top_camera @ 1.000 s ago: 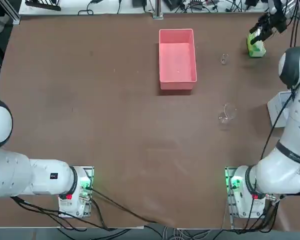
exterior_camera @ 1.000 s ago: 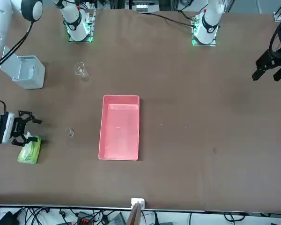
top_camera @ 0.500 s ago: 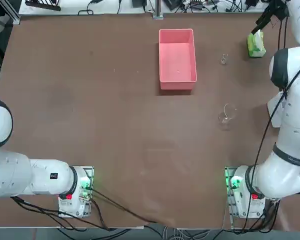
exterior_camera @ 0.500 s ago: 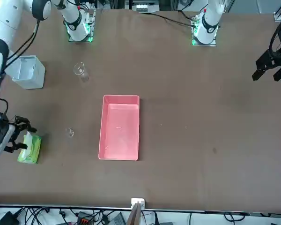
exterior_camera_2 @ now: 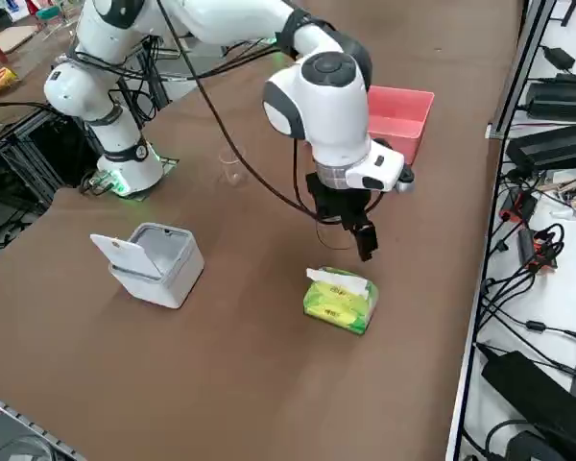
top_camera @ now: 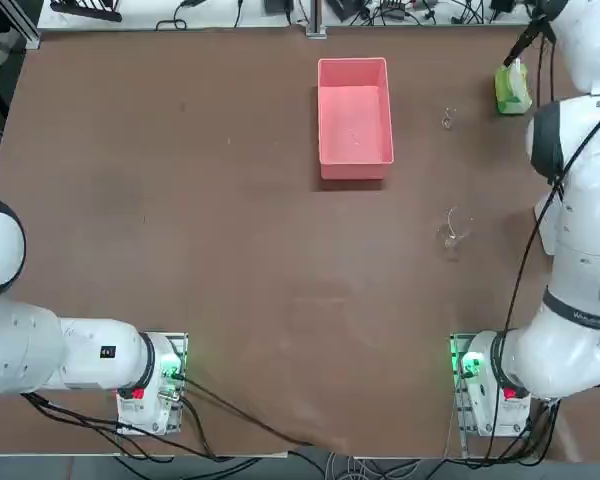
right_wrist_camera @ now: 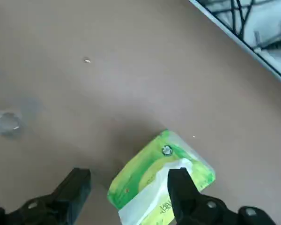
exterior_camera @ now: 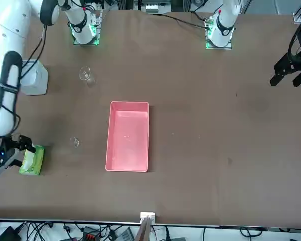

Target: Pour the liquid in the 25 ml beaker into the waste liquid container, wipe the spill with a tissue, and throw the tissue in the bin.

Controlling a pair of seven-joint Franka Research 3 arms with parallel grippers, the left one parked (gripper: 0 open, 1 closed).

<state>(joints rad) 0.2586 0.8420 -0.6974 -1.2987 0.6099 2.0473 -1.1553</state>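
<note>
My right gripper needs to take hold of the tissue by its loose end (right_wrist_camera: 152,197) next, since only that end sticks up out of the lime-green pack.
The 25 ml beaker (top_camera: 447,120) (exterior_camera: 74,142) stands tiny and clear on the brown table, between the pink box (top_camera: 355,115) (exterior_camera: 128,135) and the lime-green tissue pack (top_camera: 513,88) (exterior_camera_2: 339,300). A white tissue (exterior_camera_2: 336,280) sticks out of the pack's top. My right gripper (exterior_camera_2: 362,240) (right_wrist_camera: 129,187) hangs open just above the pack, on its far-edge side, holding nothing. In the right wrist view one of its fingers (right_wrist_camera: 180,185) overlaps the pack (right_wrist_camera: 161,173), and the small beaker (right_wrist_camera: 4,123) shows off to one side.
A larger clear beaker (top_camera: 455,228) (exterior_camera_2: 232,165) stands nearer the robot. The white bin (exterior_camera_2: 154,264) (exterior_camera: 30,75) sits with its lid up near the table's right edge. Beyond the far edge lie cables and power strips (exterior_camera_2: 547,144).
My right arm has swung over the tissue pack toward the table's far right corner; the gripper has shifted to the pack's far side and stayed open. Nothing else moved.
</note>
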